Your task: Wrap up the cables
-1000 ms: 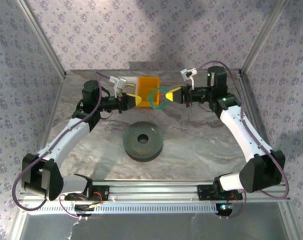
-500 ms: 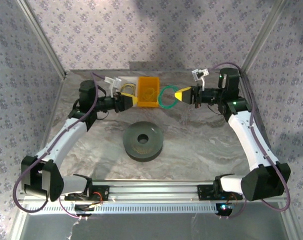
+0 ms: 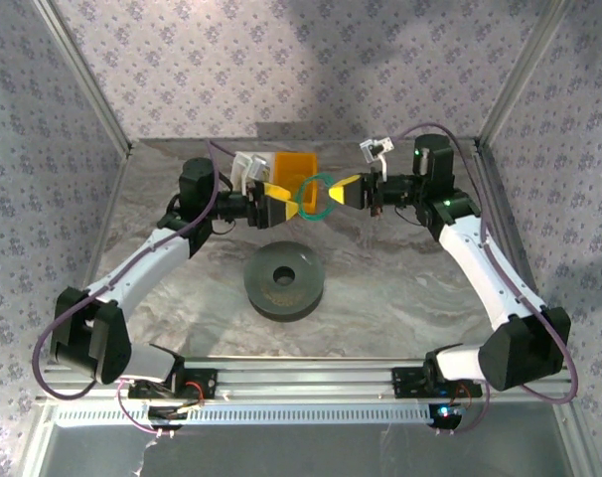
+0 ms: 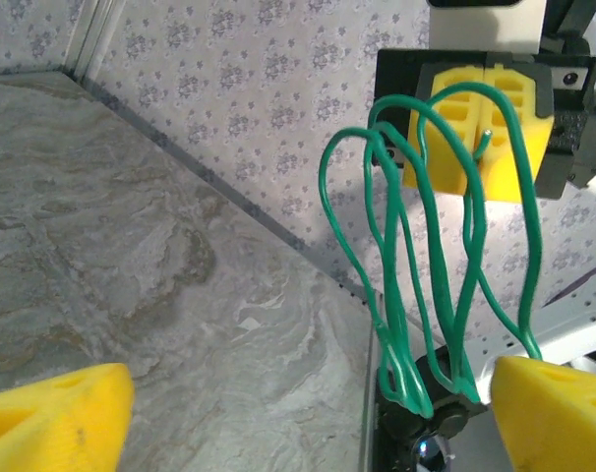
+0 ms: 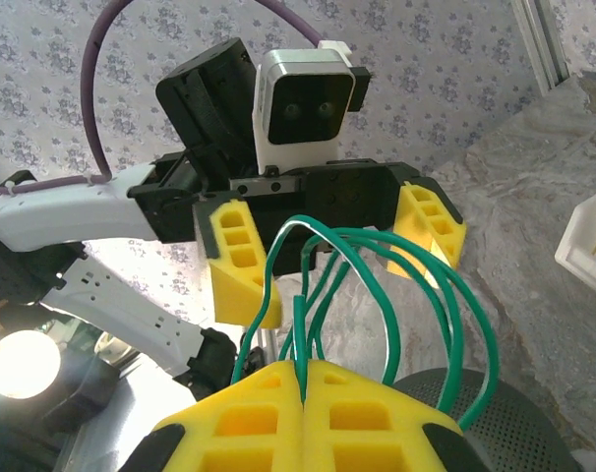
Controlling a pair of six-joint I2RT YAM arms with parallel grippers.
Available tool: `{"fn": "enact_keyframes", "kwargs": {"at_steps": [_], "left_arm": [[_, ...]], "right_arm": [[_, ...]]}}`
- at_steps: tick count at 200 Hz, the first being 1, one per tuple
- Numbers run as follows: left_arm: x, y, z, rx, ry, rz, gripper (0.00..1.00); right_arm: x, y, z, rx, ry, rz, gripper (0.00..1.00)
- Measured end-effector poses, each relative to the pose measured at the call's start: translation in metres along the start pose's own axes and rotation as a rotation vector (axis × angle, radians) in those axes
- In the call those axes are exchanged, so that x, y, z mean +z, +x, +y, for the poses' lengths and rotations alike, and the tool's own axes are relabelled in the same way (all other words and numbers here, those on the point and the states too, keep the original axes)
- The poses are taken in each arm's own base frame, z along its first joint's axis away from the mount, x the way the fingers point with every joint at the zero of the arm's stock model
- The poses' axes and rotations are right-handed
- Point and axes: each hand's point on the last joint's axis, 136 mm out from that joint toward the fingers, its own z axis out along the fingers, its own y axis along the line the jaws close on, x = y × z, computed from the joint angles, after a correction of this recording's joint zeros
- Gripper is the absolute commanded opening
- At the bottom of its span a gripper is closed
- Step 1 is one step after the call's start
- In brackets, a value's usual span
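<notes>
The green cable's loops need to be grabbed together at their far end by my left gripper next, opposite my right gripper. That frees my right gripper to wrap the cable.
A teal-green cable (image 3: 313, 196), wound in a few loose loops, hangs in the air in front of the orange bin. My right gripper (image 3: 343, 190) is shut on one side of the loops; in its wrist view the yellow fingertips (image 5: 303, 385) pinch the green strands (image 5: 377, 285). My left gripper (image 3: 281, 201) faces it from the left, open. Its two yellow fingers (image 5: 241, 258) stand wide apart on either side of the loop's far end without touching it. In the left wrist view the cable (image 4: 426, 246) hangs between my left gripper's (image 4: 308, 423) fingers, closer to the right one.
A dark grey round spool (image 3: 284, 279) lies on the marble table, nearer the arm bases. An orange bin (image 3: 294, 164) stands behind the grippers, with a white tray (image 5: 593, 246) beside it. Patterned walls and metal posts enclose the table.
My left gripper has opened and come back to the right, up to the loop. The right gripper drew away to the right with the cable, then returned left.
</notes>
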Motion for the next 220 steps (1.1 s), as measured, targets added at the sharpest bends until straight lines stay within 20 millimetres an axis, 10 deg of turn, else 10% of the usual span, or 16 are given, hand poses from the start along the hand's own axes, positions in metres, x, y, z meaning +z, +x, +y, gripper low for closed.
{"fn": "enact_keyframes", "kwargs": {"at_steps": [125, 220], "left_arm": [[0.006, -0.008, -0.003, 0.014, 0.039, -0.021, 0.0], [-0.076, -0.021, 0.036, 0.014, -0.295, -0.11, 0.0]], "right_arm": [[0.005, -0.002, -0.012, 0.021, 0.02, -0.01, 0.0], [-0.066, -0.005, -0.048, 0.074, 0.245, -0.08, 0.0]]}}
